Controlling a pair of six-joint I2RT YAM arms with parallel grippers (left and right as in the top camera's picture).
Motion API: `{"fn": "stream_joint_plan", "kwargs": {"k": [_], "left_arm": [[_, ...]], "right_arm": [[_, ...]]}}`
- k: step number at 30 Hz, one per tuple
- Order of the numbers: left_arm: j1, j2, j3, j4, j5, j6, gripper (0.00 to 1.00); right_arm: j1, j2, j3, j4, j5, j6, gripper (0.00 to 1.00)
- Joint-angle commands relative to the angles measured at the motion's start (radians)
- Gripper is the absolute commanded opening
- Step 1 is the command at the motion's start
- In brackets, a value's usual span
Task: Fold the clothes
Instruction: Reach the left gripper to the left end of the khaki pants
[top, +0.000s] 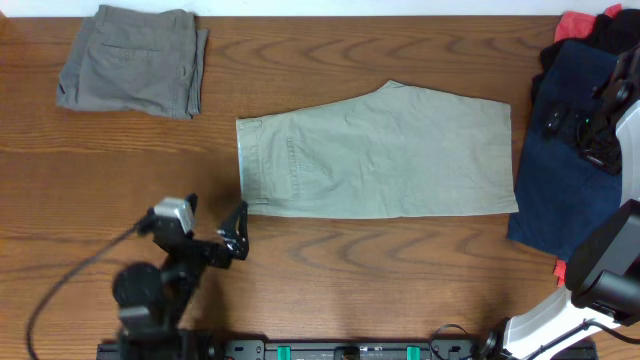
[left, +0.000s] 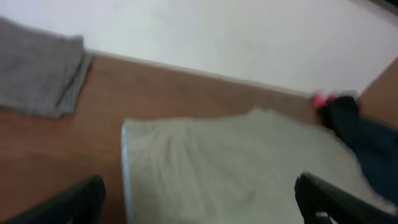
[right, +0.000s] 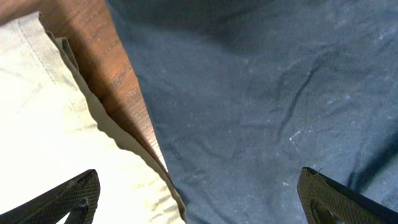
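I need to fold the waistband end over toward the leg hems, so my left gripper should grab the light green shorts (top: 375, 152) at that end first.
Light green shorts (top: 375, 152) lie folded in half lengthwise at the table's middle; they also show in the left wrist view (left: 236, 168) and the right wrist view (right: 56, 130). My left gripper (top: 236, 232) is open and empty, just off the shorts' lower left corner. My right gripper (top: 585, 135) is open and empty, above a dark blue garment (top: 560, 170) at the right, which covers the middle and right of the right wrist view (right: 261, 106). Grey shorts (top: 133, 60) lie folded at the far left, also in the left wrist view (left: 37, 74).
Red cloth (top: 585, 22) and dark clothing are piled at the far right corner, partly under the blue garment. The wooden table (top: 100, 170) shows bare between the garments. A cable trails from the left arm at the near left.
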Motion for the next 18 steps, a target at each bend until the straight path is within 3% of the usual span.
{"fn": "stream_joint_plan", "kwargs": {"k": [1,7,11,18], "left_arm": [[0.004,0.231,0.227,-0.141,-0.024,0.148,0.98],[0.004,0.731,0.673,-0.514,-0.039,0.259,0.98],[0.004,0.947,0.784,-0.536,-0.037,0.258,0.98],[0.005,1.188,0.786,-0.449,0.019,0.258,0.98]], "right_arm": [[-0.002,0.003,-0.001,-0.001,0.0,0.014,0.99],[-0.003,0.003,-0.001,-0.001,0.0,0.014,0.99],[-0.003,0.003,-0.001,-0.001,0.0,0.014,0.99],[-0.003,0.003,-0.001,-0.001,0.0,0.014,0.99]]}}
